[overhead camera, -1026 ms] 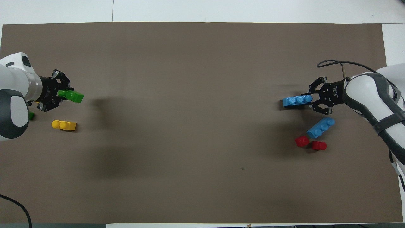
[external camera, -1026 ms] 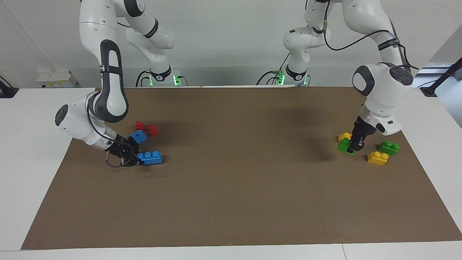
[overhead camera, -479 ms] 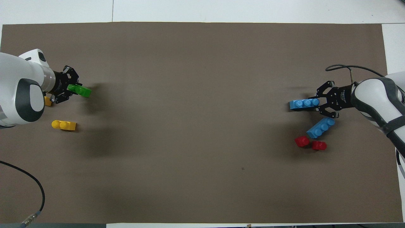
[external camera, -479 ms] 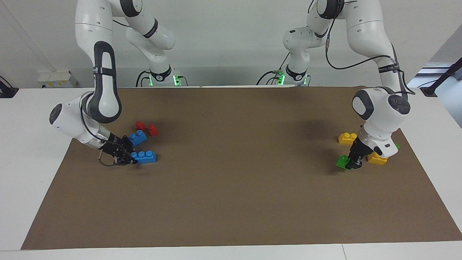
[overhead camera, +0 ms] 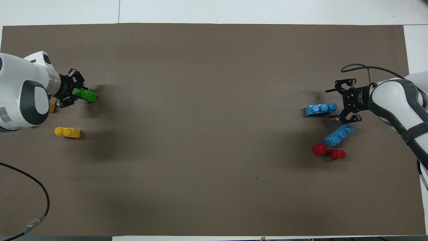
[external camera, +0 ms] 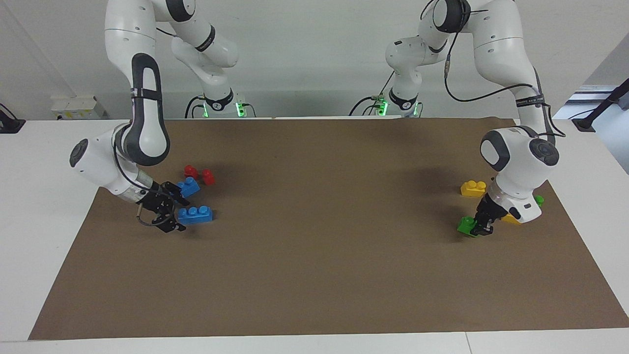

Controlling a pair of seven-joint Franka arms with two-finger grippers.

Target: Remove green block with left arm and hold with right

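The green block's lower edge is low at the brown mat in the overhead view, so my left gripper should release it.
My left gripper (external camera: 484, 225) is shut on a small green block (external camera: 466, 225) and holds it low at the mat, at the left arm's end of the table. In the overhead view the green block (overhead camera: 86, 95) sticks out of the left gripper (overhead camera: 73, 93). My right gripper (external camera: 176, 211) is open, its fingers spread either side of one end of a blue three-stud brick (external camera: 195, 214) that lies on the mat. The overhead view shows the right gripper (overhead camera: 336, 103) and that blue brick (overhead camera: 320, 109) too.
A yellow brick (external camera: 473, 188) lies nearer the robots than the green block. Another yellow brick (external camera: 511, 219) and a second green brick (external camera: 539, 200) are partly hidden by the left hand. A second blue brick (external camera: 188, 186) and two red pieces (external camera: 199, 174) lie by the right gripper.
My left gripper carried the green block away from the yellow brick, farther from the robots, then nearly stopped. My right gripper opened and let go of the blue three-stud brick.
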